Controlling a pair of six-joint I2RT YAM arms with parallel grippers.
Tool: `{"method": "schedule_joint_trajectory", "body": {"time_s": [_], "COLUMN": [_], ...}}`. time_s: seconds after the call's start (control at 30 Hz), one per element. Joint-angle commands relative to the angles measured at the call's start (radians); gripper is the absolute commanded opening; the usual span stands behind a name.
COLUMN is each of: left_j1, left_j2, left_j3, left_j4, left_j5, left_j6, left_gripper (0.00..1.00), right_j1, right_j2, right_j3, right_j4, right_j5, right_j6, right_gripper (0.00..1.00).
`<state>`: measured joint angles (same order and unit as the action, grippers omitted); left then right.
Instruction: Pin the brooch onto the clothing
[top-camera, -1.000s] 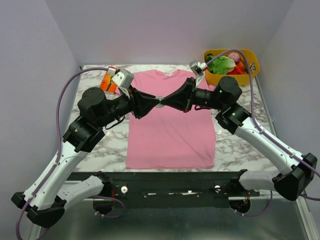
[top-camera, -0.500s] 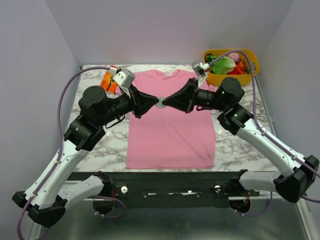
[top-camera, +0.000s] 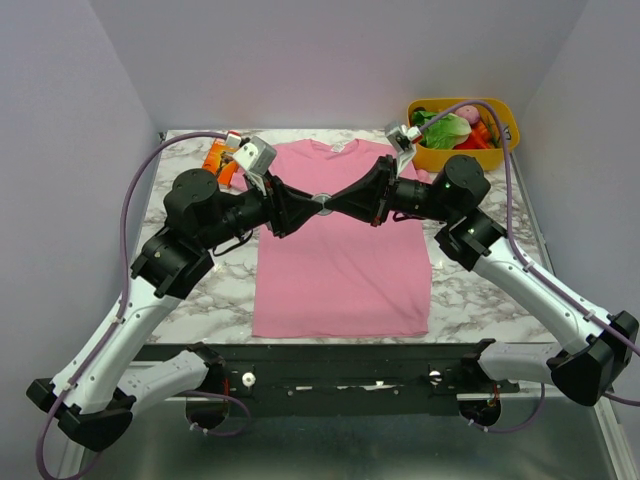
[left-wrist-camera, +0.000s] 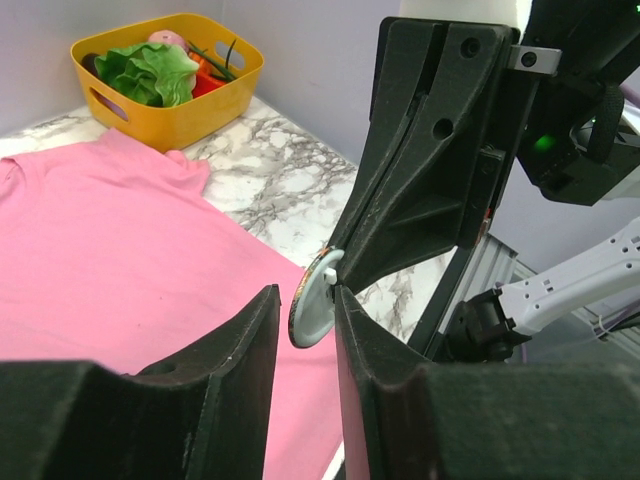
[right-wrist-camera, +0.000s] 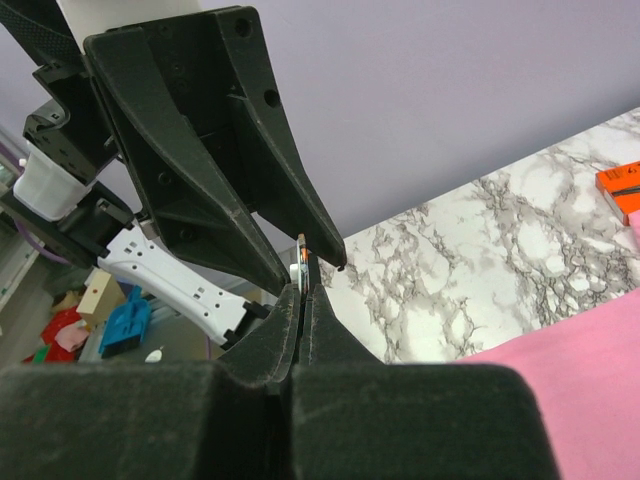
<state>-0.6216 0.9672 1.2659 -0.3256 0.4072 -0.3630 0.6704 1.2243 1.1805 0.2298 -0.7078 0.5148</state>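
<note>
My left gripper closes now, since the brooch reaches down past its fingertips, between both fingers. Closing now would catch the brooch's lower rim (top-camera: 320, 203) (left-wrist-camera: 308, 328).
The pink T-shirt (top-camera: 340, 262) lies flat on the marble table; it also shows in the left wrist view (left-wrist-camera: 110, 230) and the right wrist view (right-wrist-camera: 585, 350). Both grippers meet tip to tip in the air above its chest. My right gripper (top-camera: 341, 203) is shut on the edge of the small round brooch (top-camera: 323, 203), seen edge-on in its own view (right-wrist-camera: 303, 250) above the gripper's tips (right-wrist-camera: 303, 287). My left gripper (top-camera: 304, 206) is open, its jaws on either side of the brooch (left-wrist-camera: 316, 300). One finger is close against the brooch's back and a gap stays on the other side.
A yellow basket (top-camera: 507, 112) of toy vegetables stands at the back right corner and also shows in the left wrist view (left-wrist-camera: 170, 112). An orange package (top-camera: 215, 160) lies at the back left beside the shirt's sleeve, and also shows in the right wrist view (right-wrist-camera: 620, 185).
My left gripper has moved right, toward the right gripper, so its jaws now stand round the brooch. The right gripper has kept hold of the brooch and barely moved.
</note>
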Motion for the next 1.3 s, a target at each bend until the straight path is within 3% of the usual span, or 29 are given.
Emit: {"method": "schedule_joint_trajectory", "body": {"time_s": [0.0,0.2,0.33,0.4,0.6,0.63,0.77,0.93,1.1,1.27], "left_j1": [0.011,0.016,0.017,0.017,0.017,0.017,0.017,0.017,0.017,0.017], "left_j2": [-0.001,-0.004,0.001,-0.001,-0.004,-0.001,0.034,0.099,0.211,0.317], "left_j3": [0.024,0.015,0.021,0.024,0.033,0.042,0.07,0.06,0.056,0.05], "left_j4": [-0.024,0.0,0.01,0.008,-0.033,-0.049,-0.095,-0.06,-0.023,0.055], "left_j5": [0.016,0.041,0.059,0.039,-0.12,-0.174,-0.336,-0.505,-0.686,-0.761], "left_j6": [0.012,0.01,0.009,0.007,0.038,0.042,0.085,0.131,0.213,0.34], "left_gripper": [0.38,0.22,0.0,0.0,0.0,0.0,0.0,0.0,0.0,0.0], "right_j1": [0.006,0.005,0.005,0.006,0.005,0.003,-0.015,-0.089,-0.109,-0.135], "right_j2": [-0.025,-0.022,-0.011,-0.002,-0.005,-0.008,-0.023,-0.042,-0.005,0.047], "right_j3": [-0.005,-0.007,-0.004,-0.002,-0.008,-0.01,-0.01,-0.055,-0.042,-0.021], "right_j4": [0.032,0.032,0.011,-0.007,-0.098,-0.116,-0.268,-0.282,-0.308,-0.328], "right_j5": [-0.007,-0.013,0.002,0.016,0.142,0.219,0.48,0.525,0.505,0.458], "right_j6": [-0.004,-0.009,-0.022,-0.028,-0.094,-0.113,-0.098,-0.041,-0.048,-0.044], "right_gripper": [0.01,0.01,0.01,0.02,0.4,0.49,0.71,0.95,1.0,1.0]}}
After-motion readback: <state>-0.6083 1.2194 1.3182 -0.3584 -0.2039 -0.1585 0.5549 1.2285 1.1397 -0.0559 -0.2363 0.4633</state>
